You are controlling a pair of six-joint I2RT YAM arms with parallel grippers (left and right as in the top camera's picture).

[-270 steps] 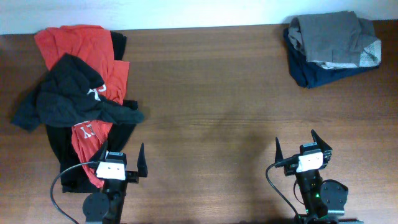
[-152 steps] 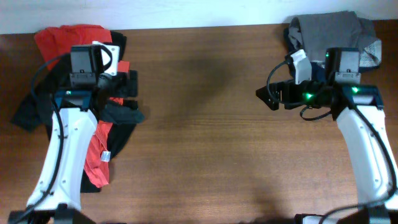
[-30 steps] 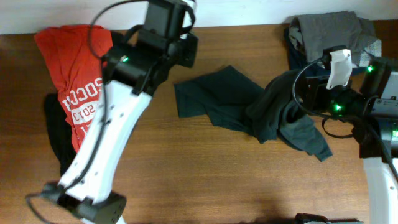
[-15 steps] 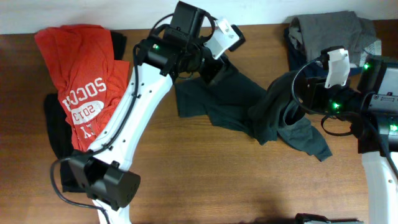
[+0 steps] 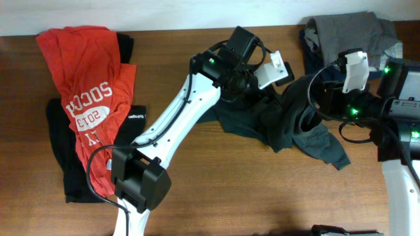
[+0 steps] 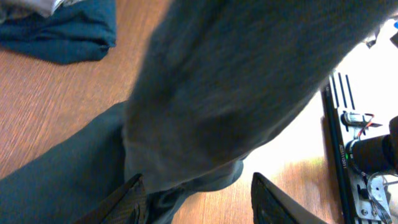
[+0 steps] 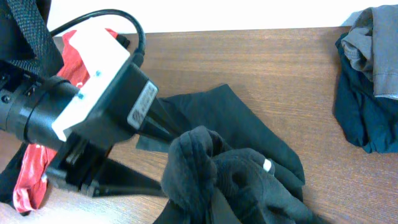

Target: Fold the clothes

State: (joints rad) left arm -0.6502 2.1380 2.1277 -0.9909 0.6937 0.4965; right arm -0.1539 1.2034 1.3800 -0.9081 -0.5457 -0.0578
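Next, my left gripper grabs the dark T-shirt (image 5: 246, 115) by its draped fold (image 5: 283, 112) beside my right gripper's bunch to spread the T-shirt open for folding.
Of the clothes, a dark T-shirt (image 5: 246, 115) lies half spread at mid-table. Its right part is bunched and lifted (image 7: 211, 165), and my right gripper (image 5: 319, 98) is shut on that bunch, its fingers buried in the cloth. My left gripper (image 6: 199, 202) hangs open just left of the bunch, with a fold of the shirt (image 6: 217, 93) draped in front of it and reaching down beside its left finger (image 6: 134, 202). The right wrist view shows the left gripper (image 7: 152, 155) with its fingers apart above the table.
A red shirt with white print (image 5: 85, 85) lies at the far left over a black garment (image 5: 62, 141). Grey (image 5: 351, 36) and navy (image 5: 328, 77) garments are stacked at the back right corner. The left arm (image 5: 177, 124) stretches diagonally across the middle.
My left arm has swung right, from the shirt's left edge across it to the lifted bunch, and its jaws have partly closed. The right gripper has held still with the cloth.
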